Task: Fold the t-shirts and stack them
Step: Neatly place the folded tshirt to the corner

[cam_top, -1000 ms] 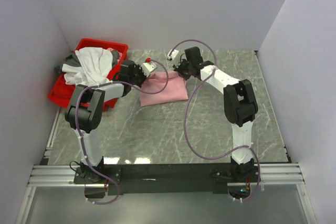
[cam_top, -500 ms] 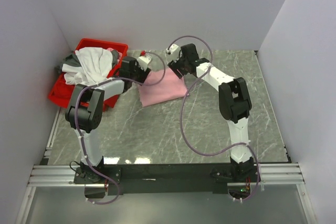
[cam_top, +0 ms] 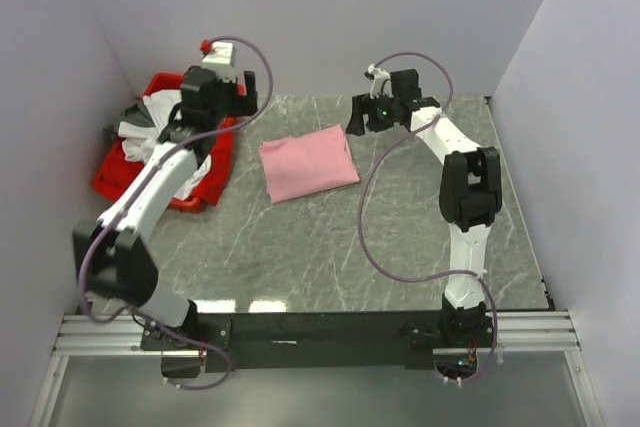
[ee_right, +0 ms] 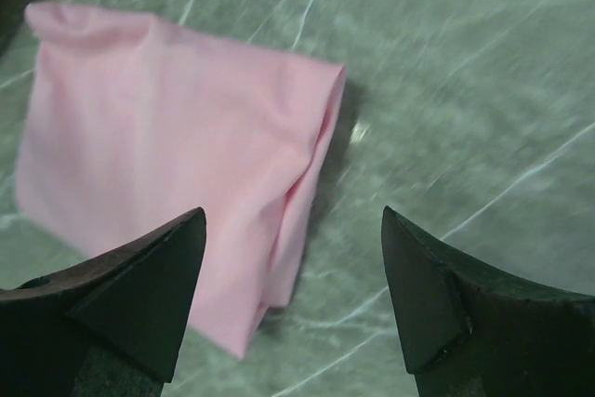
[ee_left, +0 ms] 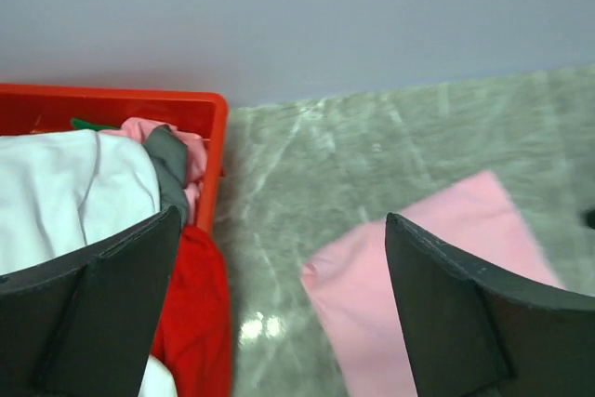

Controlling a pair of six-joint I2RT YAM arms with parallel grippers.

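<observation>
I will next use my right gripper to grab the light pink t-shirt by its layered side edge point(cam_top: 350, 157) point(ee_right: 302, 200), which faces the bare marble, to drag it to the far right corner of the table.
A light pink t-shirt point(cam_top: 308, 162) lies folded flat on the marble table, and no gripper touches it. The left wrist view shows it point(ee_left: 437, 267) at the lower right; in the right wrist view it point(ee_right: 177, 146) fills the left half. More t-shirts are heaped in the red bin: a white one point(cam_top: 140, 132) point(ee_left: 65, 183) and a dark grey one point(ee_left: 172, 169). My left gripper point(cam_top: 208, 109) point(ee_left: 283, 216) hangs open above the bin's right edge, holding nothing. My right gripper point(cam_top: 360, 117) point(ee_right: 293, 213) is open and holds nothing, raised just right of the pink shirt's far corner.
The red plastic bin point(cam_top: 190, 197) point(ee_left: 121, 97) stands at the table's far left corner against the side wall. Grey walls close off the back and both sides. Bare marble table point(cam_top: 400, 237) lies in front of and to the right of the pink shirt.
Both grippers opened and let go of the pink shirt. The left arm lifted and swung back over the bin; the right arm drew off to the right. The shirt settled flat.
</observation>
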